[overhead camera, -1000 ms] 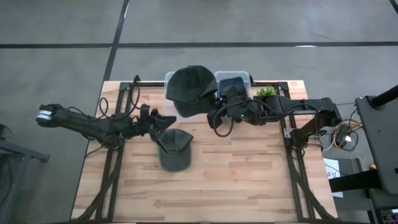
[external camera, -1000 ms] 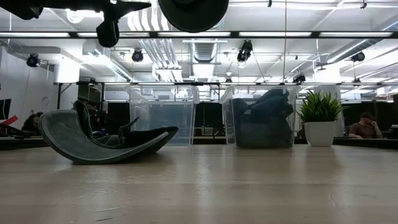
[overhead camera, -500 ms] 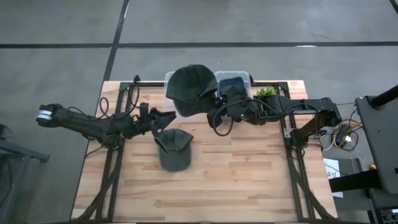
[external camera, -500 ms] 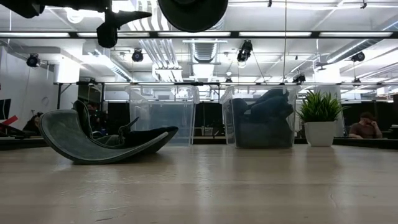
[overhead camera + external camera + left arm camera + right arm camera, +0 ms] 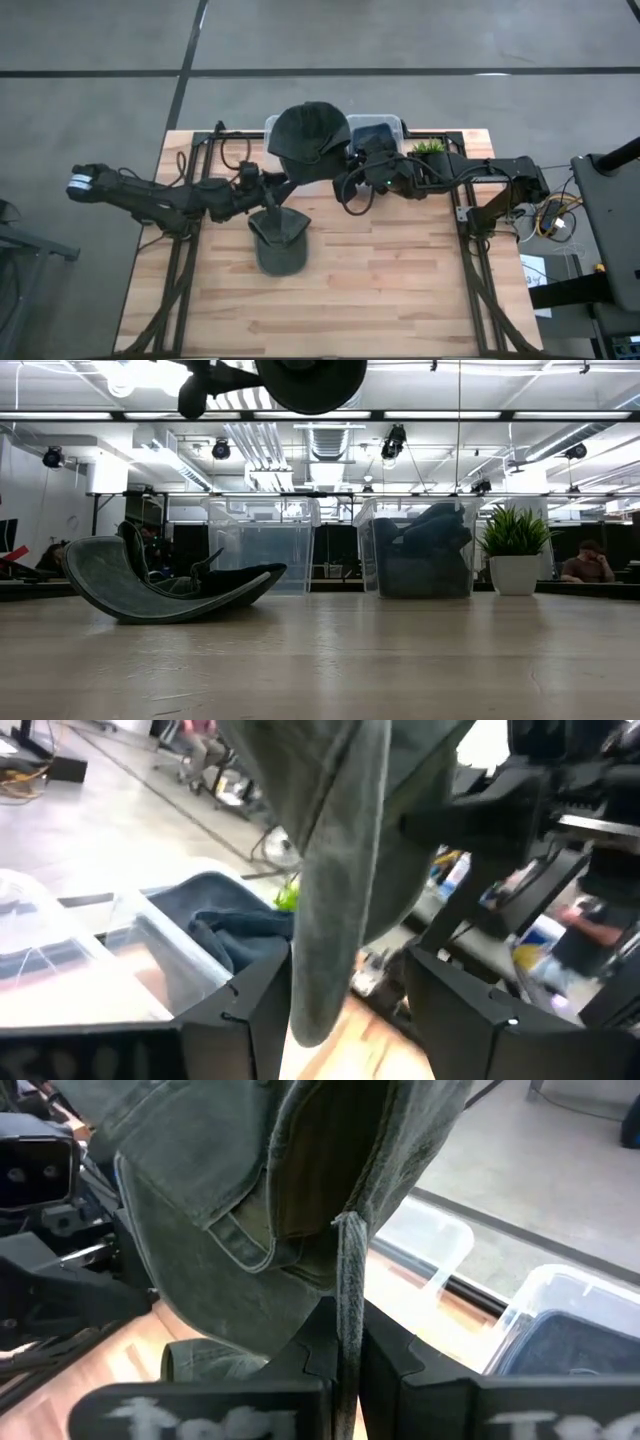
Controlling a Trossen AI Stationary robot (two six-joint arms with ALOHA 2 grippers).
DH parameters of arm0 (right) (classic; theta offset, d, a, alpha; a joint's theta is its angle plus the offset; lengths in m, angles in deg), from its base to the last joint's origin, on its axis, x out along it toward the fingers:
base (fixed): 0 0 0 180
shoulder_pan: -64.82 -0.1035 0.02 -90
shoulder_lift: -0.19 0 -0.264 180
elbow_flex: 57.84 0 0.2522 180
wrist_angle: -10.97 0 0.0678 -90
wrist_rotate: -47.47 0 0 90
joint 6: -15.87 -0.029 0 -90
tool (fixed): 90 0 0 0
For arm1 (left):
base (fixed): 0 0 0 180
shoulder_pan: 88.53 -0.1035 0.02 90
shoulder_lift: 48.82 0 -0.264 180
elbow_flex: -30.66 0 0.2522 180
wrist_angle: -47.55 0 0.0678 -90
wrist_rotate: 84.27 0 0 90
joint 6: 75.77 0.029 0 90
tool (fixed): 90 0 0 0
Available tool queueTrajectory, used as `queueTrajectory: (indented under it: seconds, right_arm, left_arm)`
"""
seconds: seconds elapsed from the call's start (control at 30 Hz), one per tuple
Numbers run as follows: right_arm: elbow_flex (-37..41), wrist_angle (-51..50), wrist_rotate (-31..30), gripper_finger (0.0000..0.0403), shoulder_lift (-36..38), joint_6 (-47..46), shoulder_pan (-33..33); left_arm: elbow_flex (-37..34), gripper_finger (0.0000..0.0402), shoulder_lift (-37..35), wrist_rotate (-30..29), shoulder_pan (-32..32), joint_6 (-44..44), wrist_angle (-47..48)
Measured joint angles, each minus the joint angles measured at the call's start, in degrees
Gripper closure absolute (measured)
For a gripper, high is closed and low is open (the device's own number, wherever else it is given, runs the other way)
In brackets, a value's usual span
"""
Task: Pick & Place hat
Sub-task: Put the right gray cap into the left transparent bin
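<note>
I should next take hold of the grey-green hat with my left gripper by its hanging lower edge point(image 5: 325, 1000), so that I can put the hat in a clear bin point(image 5: 90, 950).
A grey-green hat point(image 5: 308, 140) hangs high above the table's far middle, with my right gripper point(image 5: 345, 167) shut on it. In the low view this hat point(image 5: 310, 378) shows at the top, clear of the table. My left gripper point(image 5: 283, 186) is open and reaches in from the left. Its two fingers point(image 5: 250, 1010) stand on either side of the hat's hanging lower edge point(image 5: 325, 970), and I cannot tell whether they touch it. A second hat point(image 5: 280, 242) lies on the table below, resting on its crown with the brim point(image 5: 100, 575) curving up. My right gripper pinches a thin edge of the hat point(image 5: 348, 1295) between its two fingers; whether it is the brim or the back strap I cannot tell. The fingers come level from the table's right side. The hat hangs lifted clear, its hollow inside point(image 5: 310, 1190) facing the gripper.
Two clear bins stand at the far edge: one point(image 5: 262, 540) partly under the held hat, the other point(image 5: 376, 128) holding dark cloth. A potted plant point(image 5: 430, 149) stands to the right of them. Bare wood lies toward the near edge point(image 5: 380, 290).
My left gripper has moved toward the table's right edge, closing in on the held hat until its fingers stand around the hat's lower edge. The right gripper and both hats have stayed in place.
</note>
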Motion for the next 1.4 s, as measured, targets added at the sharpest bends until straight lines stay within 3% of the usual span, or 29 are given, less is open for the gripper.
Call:
queueTrajectory:
  seconds: [0.27,0.37,0.63,1.03,1.4]
  right_arm:
    - [0.0,0.0,0.0,0.039,0.0,0.1,0.0]
    - [0.0,0.0,0.0,0.039,0.0,0.3,0.0]
    - [0.0,0.1,2.0,0.039,0.0,0.9,-0.1]
    - [0.1,0.3,2.7,0.0385,0.0,2.9,-0.1]
    - [0.2,-10.2,3.2,0.0318,0.0,2.7,-0.1]
  left_arm:
    - [4.4,0.0218,2.0,-4.3,-0.1,0.8,5.4]
    - [4.8,0.0236,2.7,-4.5,-0.6,0.3,6.1]
    - [4.8,0.0387,3.8,-4.8,-1.6,-1.3,6.9]
    - [4.7,0.0397,3.5,-8.3,-1.7,-1.1,6.9]
    - [4.7,0.0397,-1.0,-16.8,-1.9,-2.0,14.6]
